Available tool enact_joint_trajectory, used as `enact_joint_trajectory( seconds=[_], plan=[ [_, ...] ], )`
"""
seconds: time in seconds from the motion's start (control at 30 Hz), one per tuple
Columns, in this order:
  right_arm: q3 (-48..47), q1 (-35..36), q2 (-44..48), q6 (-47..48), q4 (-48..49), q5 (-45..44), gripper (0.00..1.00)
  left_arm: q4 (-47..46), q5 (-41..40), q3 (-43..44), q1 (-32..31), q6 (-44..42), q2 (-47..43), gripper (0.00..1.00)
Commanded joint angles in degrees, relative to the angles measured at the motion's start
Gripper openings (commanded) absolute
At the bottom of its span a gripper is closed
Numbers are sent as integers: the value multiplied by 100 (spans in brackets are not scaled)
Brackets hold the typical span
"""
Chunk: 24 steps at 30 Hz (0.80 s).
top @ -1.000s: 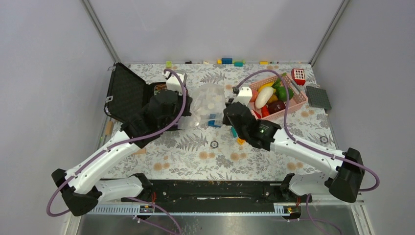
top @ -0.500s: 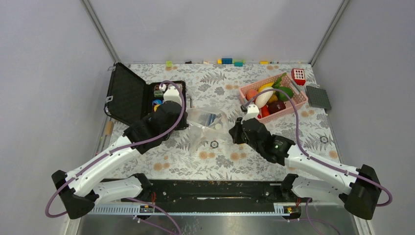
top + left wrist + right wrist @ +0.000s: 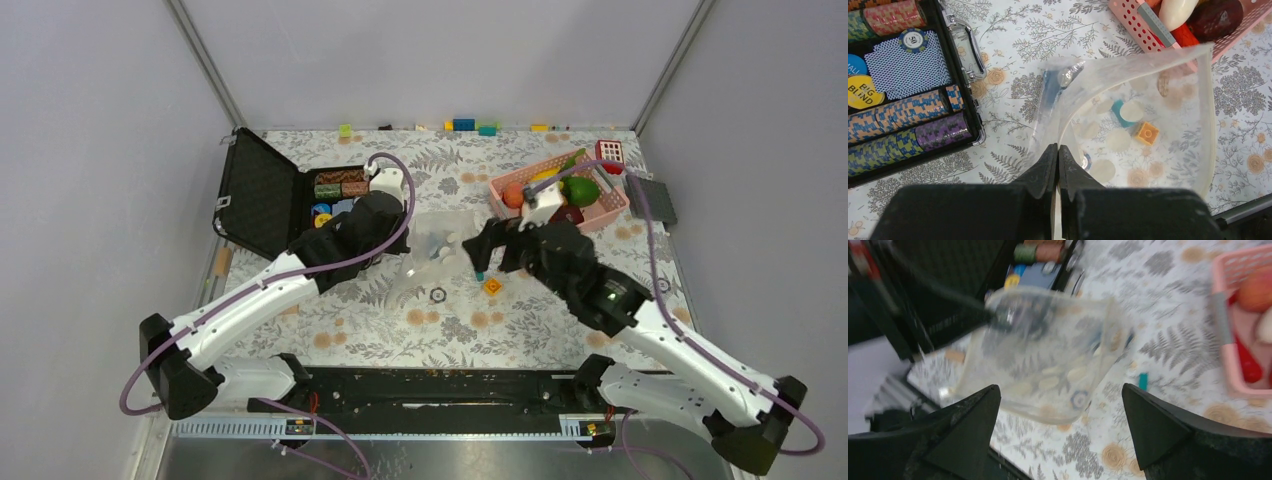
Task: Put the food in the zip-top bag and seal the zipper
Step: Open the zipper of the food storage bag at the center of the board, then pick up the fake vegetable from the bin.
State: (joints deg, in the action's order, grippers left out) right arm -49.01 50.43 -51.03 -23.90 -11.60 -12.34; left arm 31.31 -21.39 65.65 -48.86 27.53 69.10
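Observation:
My right gripper grabs the white radish (image 3: 1178,10) across its body next. The radish's rounded white end stays free to go first into the open zip-top bag (image 3: 1148,110).
The clear zip-top bag (image 3: 1148,110) hangs open and floppy above the table, also in the top view (image 3: 437,245). My left gripper (image 3: 1058,150) is shut on its whitish edge strip (image 3: 1066,107), which looks like the zipper. My right gripper (image 3: 1060,390) stands wide open just short of the bag (image 3: 1048,345), touching nothing; from above it is at the bag's right (image 3: 483,250). The food sits in the pink basket (image 3: 608,210): a peach (image 3: 513,195), a green pepper (image 3: 582,190), a white radish (image 3: 1180,10) and a dark red piece (image 3: 1215,17). No food is in the bag.
An open black case (image 3: 265,195) with poker chips (image 3: 903,125) lies at the left. An orange brick (image 3: 493,287) and a teal piece (image 3: 480,270) lie on the floral cloth under the bag. Small bricks (image 3: 463,125) line the far edge. A grey plate (image 3: 652,198) lies beside the basket.
The bag came nearer and to the middle, held by the left gripper. The right gripper, shut at the bag half a second ago, has let go, opened wide and drawn back.

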Motion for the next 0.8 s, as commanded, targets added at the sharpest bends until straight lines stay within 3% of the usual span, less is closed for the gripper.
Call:
enact_joint_trajectory(
  seconds=[0.0, 0.17, 0.33, 0.47, 0.6, 0.77],
  plan=[
    [-849, -1041, 36, -390, -903, -289, 100, -288, -213, 455, -25, -90, 157, 0],
    [-1393, -2544, -744, -695, -1495, -241, 100, -335, -401, 699, -14, -179, 244, 0],
    [-2130, -3579, -2304, -756, -1470, -110, 100, -582, -583, 756, -16, -403, 297, 0],
    [-2937, -3970, -3596, -660, -1345, -131, 100, -948, -838, 666, 19, -591, 411, 0],
    [-3788, -4362, -4754, -866, -1414, 14, 99, -1169, -444, 768, 245, -574, 659, 0],
    [-4242, -4631, -5541, -981, -1264, 163, 94, -1264, -264, 930, 418, -561, 910, 0]
  ],
)
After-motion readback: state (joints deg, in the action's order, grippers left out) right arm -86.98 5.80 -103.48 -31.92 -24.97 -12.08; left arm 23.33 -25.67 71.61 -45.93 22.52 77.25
